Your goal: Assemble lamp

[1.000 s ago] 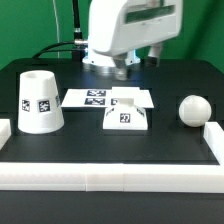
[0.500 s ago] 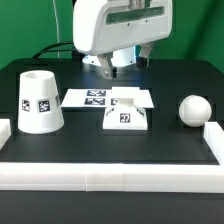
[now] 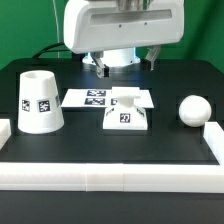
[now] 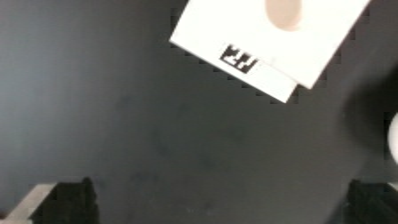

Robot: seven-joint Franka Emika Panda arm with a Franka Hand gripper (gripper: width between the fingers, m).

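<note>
My gripper is to grab the base's raised top block (image 3: 126, 95) next, so that I can build the lamp up from the base.
In the exterior view the white cup-like shade (image 3: 38, 100) stands mouth down at the left. The low sloped base (image 3: 124, 113) sits in the middle and the ball-shaped bulb (image 3: 193, 108) lies at the right. All three rest apart on the black table. My gripper (image 3: 127, 64) hangs high in front of the base, above bare black table, and touches nothing. In the wrist view my gripper (image 4: 221, 205) is open and empty, its dark fingertips (image 4: 68, 200) wide apart over bare black table. Part of the sloped base (image 4: 294, 50) shows there.
Long white border rails run along the table's front (image 3: 110, 176), the exterior view's right (image 3: 212, 136) and left (image 3: 4, 130). A white curved edge (image 4: 391, 135) at the rim of the wrist view cannot be identified.
The arm's hand has shifted toward the exterior view's left and looms larger in the picture. The shade, base and bulb have not moved.
</note>
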